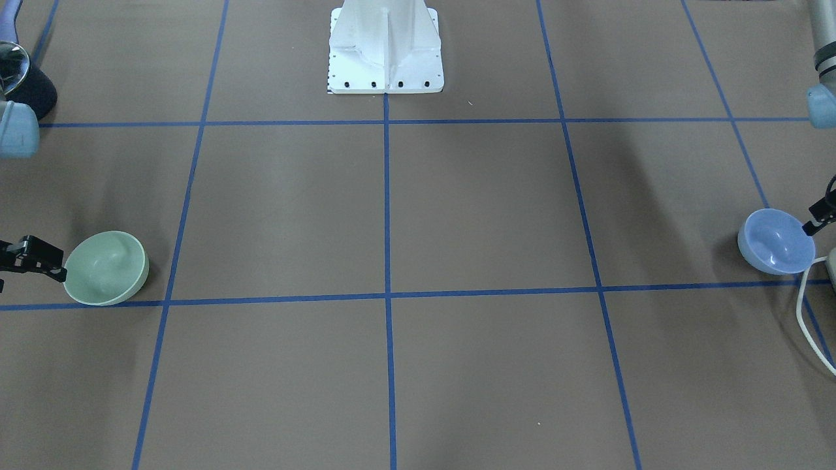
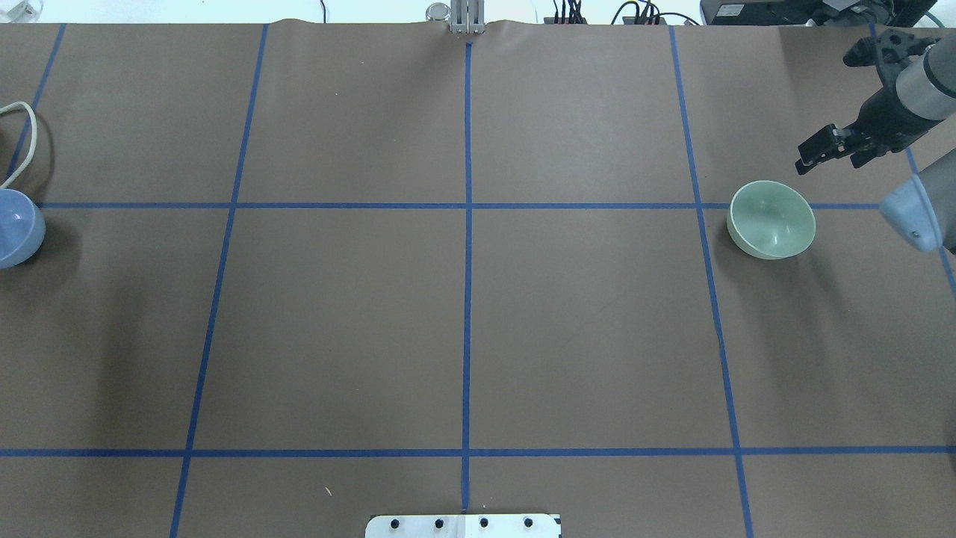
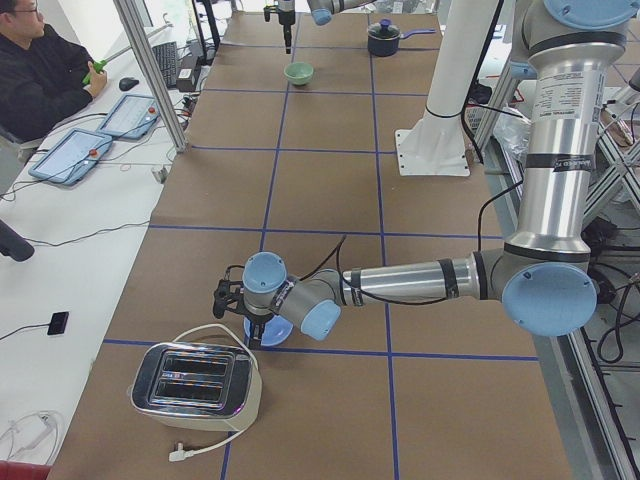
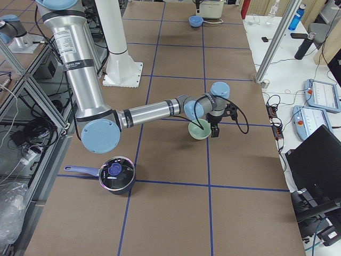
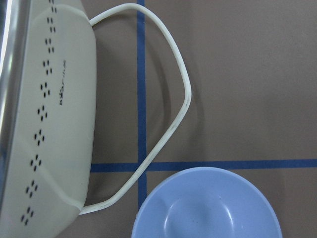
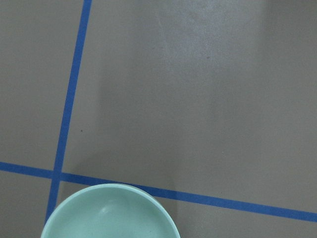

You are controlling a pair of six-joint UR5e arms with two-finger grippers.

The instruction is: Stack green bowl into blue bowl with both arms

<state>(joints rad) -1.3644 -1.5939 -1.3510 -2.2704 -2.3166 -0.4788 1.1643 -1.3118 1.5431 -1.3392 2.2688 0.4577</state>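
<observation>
The green bowl needs to be stacked into the blue bowl (image 1: 777, 240). My right gripper should grab it by its rim (image 1: 67, 265) next.
The green bowl (image 1: 107, 267) stands upright on the brown table at the robot's right end; it also shows in the overhead view (image 2: 771, 220) and at the bottom of the right wrist view (image 6: 110, 213). My right gripper (image 1: 32, 271) hangs low at its outer rim, jaws apart, one finger by the rim, holding nothing. The blue bowl (image 1: 777, 240) stands at the table's left end and shows in the left wrist view (image 5: 208, 206). My left gripper (image 1: 819, 219) is at its outer rim, jaws wide open, holding nothing.
A cream and chrome toaster (image 3: 195, 385) with a white cord (image 5: 173, 114) stands right beside the blue bowl. A dark lidded pot (image 4: 116, 173) sits near the right arm's base. The white pedestal (image 1: 385, 49) stands at the robot's side. An operator sits beyond the table (image 3: 40, 60).
</observation>
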